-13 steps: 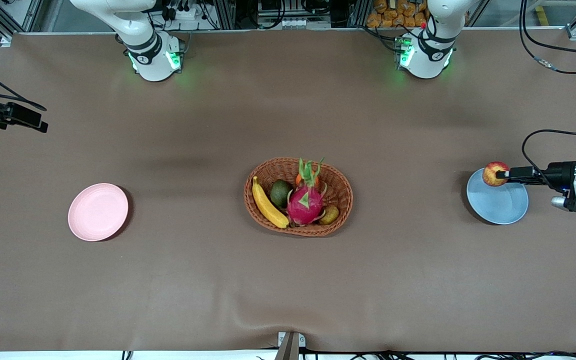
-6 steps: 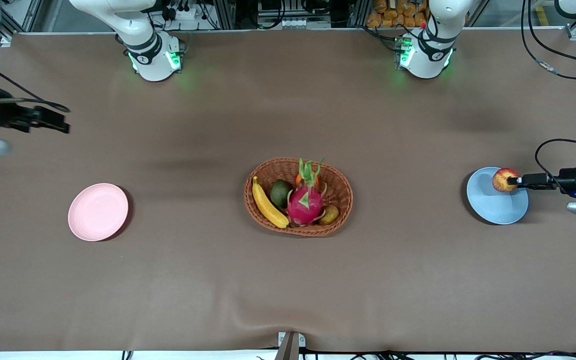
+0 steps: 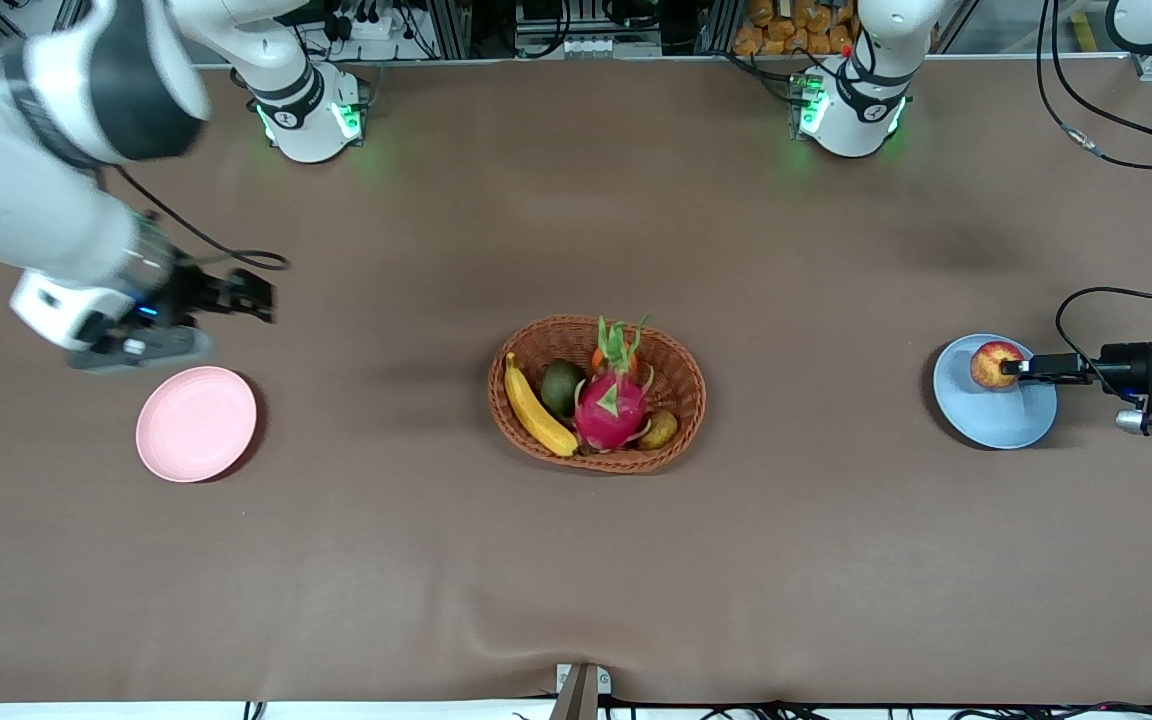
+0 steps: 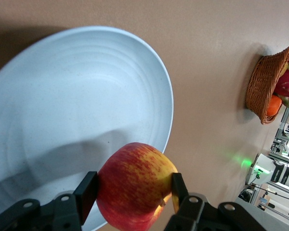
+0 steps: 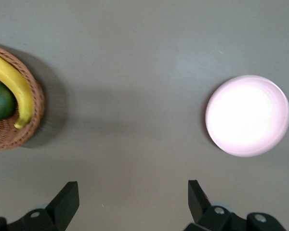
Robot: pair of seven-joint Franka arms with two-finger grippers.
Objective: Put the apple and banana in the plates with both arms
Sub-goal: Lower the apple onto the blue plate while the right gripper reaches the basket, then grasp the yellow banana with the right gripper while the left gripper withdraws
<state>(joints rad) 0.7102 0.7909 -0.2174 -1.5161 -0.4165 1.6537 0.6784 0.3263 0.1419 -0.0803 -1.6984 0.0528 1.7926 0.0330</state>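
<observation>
My left gripper opens next, since the apple's base (image 3: 994, 384) sits low within the light blue plate's rim (image 3: 980, 420) and the apple would rest there.
My left gripper (image 3: 1012, 368) is shut on the red and yellow apple (image 3: 992, 364) and holds it low over the light blue plate (image 3: 996, 410). In the left wrist view the apple (image 4: 132, 185) sits between both pads over the blue plate (image 4: 77, 115). The banana (image 3: 536, 408) lies in the wicker basket (image 3: 681, 395), on the side toward the right arm's end. My right gripper (image 3: 254, 298) is open and empty, up in the air over bare table near the pale pink plate (image 3: 196, 423). The right wrist view shows the pink plate (image 5: 247, 115) and the banana (image 5: 14, 86).
The basket also holds a magenta dragon fruit (image 3: 611, 405), a green avocado (image 3: 561, 386), an orange fruit (image 3: 598, 357) and a small brownish fruit (image 3: 658, 429). A cable loops from the left wrist (image 3: 1086, 300). The robot bases (image 3: 311, 110) stand along the table's back edge.
My right arm has swung in from the table's end toward the middle, over the table near the pink plate. My left gripper has lowered the apple closer to the blue plate.
</observation>
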